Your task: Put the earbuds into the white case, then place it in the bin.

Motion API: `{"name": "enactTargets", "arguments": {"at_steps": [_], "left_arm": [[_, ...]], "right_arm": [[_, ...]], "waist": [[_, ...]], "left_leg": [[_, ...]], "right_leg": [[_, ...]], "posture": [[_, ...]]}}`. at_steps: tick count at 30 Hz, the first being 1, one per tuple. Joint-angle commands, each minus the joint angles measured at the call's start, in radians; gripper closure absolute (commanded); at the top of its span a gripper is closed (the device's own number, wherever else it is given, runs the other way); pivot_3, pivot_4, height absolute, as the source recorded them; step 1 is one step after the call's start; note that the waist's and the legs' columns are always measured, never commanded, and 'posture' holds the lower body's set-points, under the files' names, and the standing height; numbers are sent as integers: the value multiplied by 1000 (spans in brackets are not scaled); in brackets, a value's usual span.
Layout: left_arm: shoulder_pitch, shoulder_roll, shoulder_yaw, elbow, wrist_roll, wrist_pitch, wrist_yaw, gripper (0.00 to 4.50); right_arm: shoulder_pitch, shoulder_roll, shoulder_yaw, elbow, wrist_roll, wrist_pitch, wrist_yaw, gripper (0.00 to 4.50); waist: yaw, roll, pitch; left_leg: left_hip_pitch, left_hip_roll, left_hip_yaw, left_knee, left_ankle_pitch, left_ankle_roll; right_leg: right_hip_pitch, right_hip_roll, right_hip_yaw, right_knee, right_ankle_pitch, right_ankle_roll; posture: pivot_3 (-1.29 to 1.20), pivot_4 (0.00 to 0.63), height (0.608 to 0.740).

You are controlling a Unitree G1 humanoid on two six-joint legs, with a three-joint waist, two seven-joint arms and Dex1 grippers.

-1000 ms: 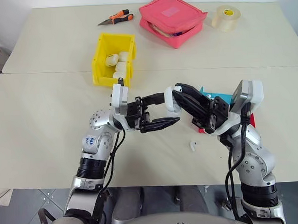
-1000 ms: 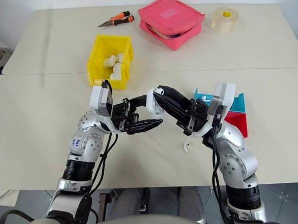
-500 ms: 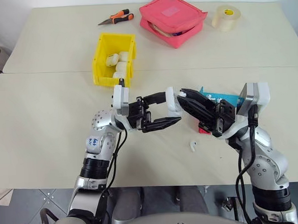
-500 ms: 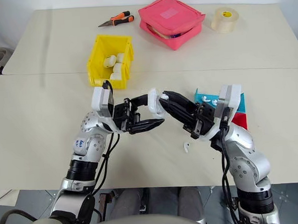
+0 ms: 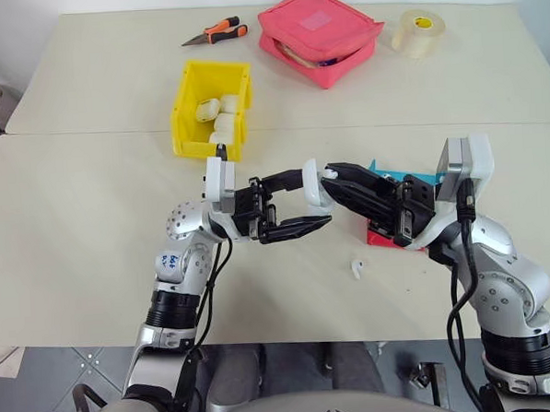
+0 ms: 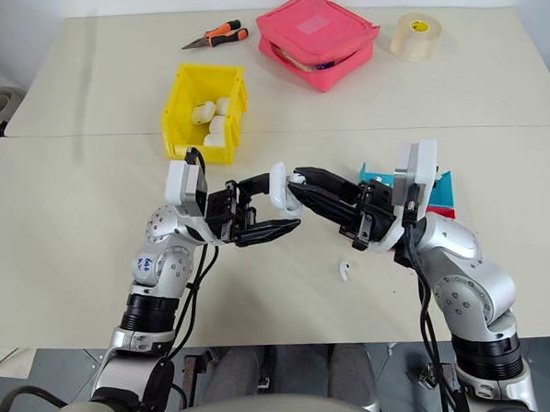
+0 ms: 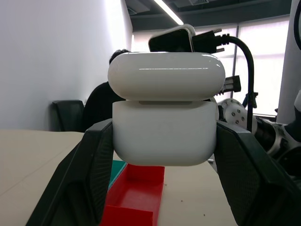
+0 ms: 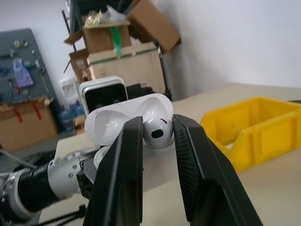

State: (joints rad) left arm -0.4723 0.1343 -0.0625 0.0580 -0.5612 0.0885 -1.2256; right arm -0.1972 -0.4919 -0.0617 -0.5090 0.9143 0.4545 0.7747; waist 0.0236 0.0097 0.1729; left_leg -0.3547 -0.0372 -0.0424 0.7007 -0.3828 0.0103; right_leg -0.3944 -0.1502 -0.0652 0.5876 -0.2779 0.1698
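The earbud (image 8: 158, 132) is in the case's open socket (image 8: 148, 108) and would stay seated there, so I need to open my right gripper.
My left gripper (image 5: 313, 200) is shut on the white case (image 5: 313, 186), holding it above the table with its lid flipped open (image 8: 117, 120). In the left wrist view the case (image 7: 164, 132) sits between both fingers (image 7: 91, 174). From the right, my right gripper (image 5: 332, 174) is shut on one earbud (image 8: 156, 132), with its tip right at the case's open mouth. Another earbud (image 5: 356, 268) lies loose on the table below the grippers. The yellow bin (image 5: 185, 102) stands farther back on the left and holds several white cases.
A red tray (image 5: 380, 238) and a blue tray (image 5: 412, 176) lie partly hidden behind my right arm. At the back of the table are a pink pouch (image 5: 319, 33), a tape roll (image 5: 417, 31) and orange-handled pliers (image 5: 215, 32).
My right arm has swung its elbow outward to the right and its gripper now lies flatter, with the earbud still at the case. The left gripper and the case have stayed put.
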Motion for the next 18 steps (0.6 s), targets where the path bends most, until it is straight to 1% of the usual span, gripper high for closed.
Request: {"name": "enactTargets", "arguments": {"at_steps": [1,2,3,4,5,9,14,18], "left_arm": [[-24,-18,-2,-37,-22,-27,7,1700],[-24,-18,-4,-37,-21,-30,2,1700],[-23,-19,-5,-36,-19,-32,0,1700],[-23,-21,-5,-35,-18,-33,-2,1700],[-24,-22,-6,-34,-16,-36,-3,1700],[-21,-24,-4,-35,-13,-42,-1,1700],[-12,-19,1,-34,-13,-46,-3,1700],[-4,-16,4,-28,-10,-55,-5,1700]], "right_arm": [[6,-51,38,-28,49,110,18,3601],[1,-66,38,-29,52,118,27,3601],[-1,-86,33,-29,80,146,34,3266],[-3,-101,30,-30,100,165,39,3159],[-10,-99,25,-25,76,142,38,2950],[-16,-121,4,-32,91,140,50,1640],[-6,-136,-61,-42,100,119,57,28],[28,-160,-137,-43,72,77,63,28]], "waist": [[-1,0,0],[0,0,0],[0,0,0],[0,0,0],[0,0,0],[0,0,0],[1,0,0],[2,0,0]], "left_leg": [[0,0,0,0,0,0],[0,0,0,0,0,0],[0,0,0,0,0,0],[0,0,0,0,0,0],[0,0,0,0,0,0],[0,0,0,0,0,0],[0,0,0,0,0,0],[-1,0,0,0,0,0]], "right_leg": [[0,0,0,0,0,0],[0,0,0,0,0,0],[0,0,0,0,0,0],[0,0,0,0,0,0],[0,0,0,0,0,0],[0,0,0,0,0,0],[0,0,0,-1,0,0],[0,0,0,-1,0,0]], "posture": [[0,150,740],[0,150,740],[0,150,740],[0,150,740],[0,150,740],[0,150,740],[0,150,740],[0,150,740]]}}
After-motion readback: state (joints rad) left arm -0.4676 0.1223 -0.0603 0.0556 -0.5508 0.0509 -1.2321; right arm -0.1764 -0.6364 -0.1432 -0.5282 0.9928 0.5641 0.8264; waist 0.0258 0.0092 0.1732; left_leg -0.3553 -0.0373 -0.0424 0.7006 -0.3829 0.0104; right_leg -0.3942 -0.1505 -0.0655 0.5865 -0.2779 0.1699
